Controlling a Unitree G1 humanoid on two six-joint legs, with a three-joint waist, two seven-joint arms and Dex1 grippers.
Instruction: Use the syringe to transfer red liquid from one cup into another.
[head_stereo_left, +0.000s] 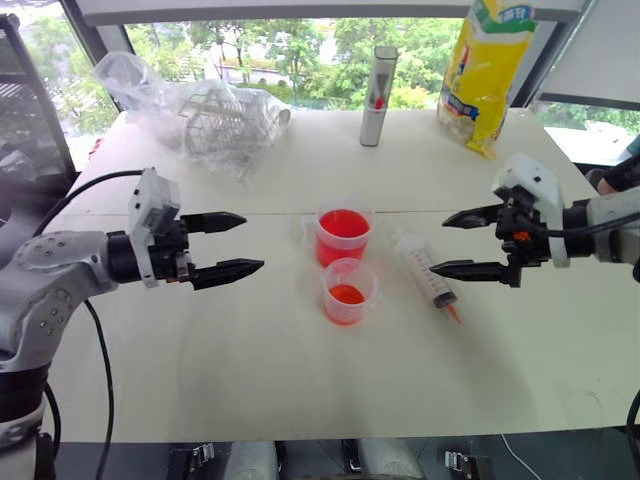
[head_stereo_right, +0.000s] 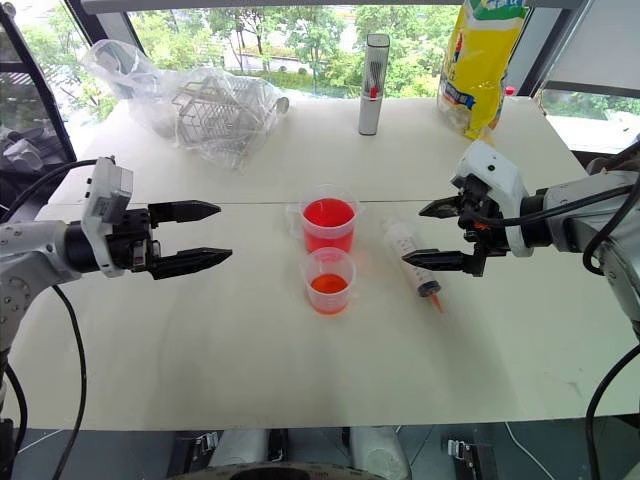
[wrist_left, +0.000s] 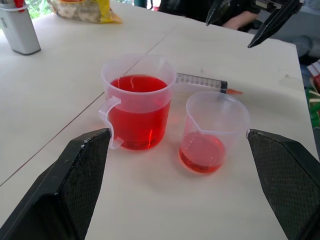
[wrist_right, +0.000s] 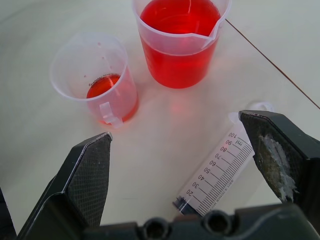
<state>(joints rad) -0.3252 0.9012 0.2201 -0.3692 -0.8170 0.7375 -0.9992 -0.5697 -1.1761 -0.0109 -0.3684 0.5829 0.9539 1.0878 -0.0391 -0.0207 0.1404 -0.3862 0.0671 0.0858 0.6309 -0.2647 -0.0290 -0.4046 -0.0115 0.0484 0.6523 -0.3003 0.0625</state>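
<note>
My right gripper grabs the middle of its body (head_stereo_left: 425, 272) next for balance, since the syringe stretches long from its wide rim to its orange tip (head_stereo_left: 454, 314).
Two clear cups stand mid-table. The larger cup (head_stereo_left: 344, 235), with a side handle, is well filled with red liquid (wrist_left: 137, 85). Just in front of it, the smaller cup (head_stereo_left: 349, 290) holds a shallow orange-red layer (wrist_right: 102, 87). To their right the syringe (head_stereo_left: 428, 272) lies flat on the table, its orange tip (head_stereo_left: 455, 313) toward the front and its barrel clear. My left gripper (head_stereo_left: 250, 243) hovers open left of the cups, pointing at them. My right gripper (head_stereo_left: 440, 243) is open, above the syringe's far end, fingers apart from it.
At the table's back stand a grey upright tube with a red mark (head_stereo_left: 377, 95) and a yellow bag (head_stereo_left: 485, 70). A clear plastic bag holding a wire rack (head_stereo_left: 205, 115) lies at the back left. A seam (head_stereo_left: 270, 212) crosses the white tabletop.
</note>
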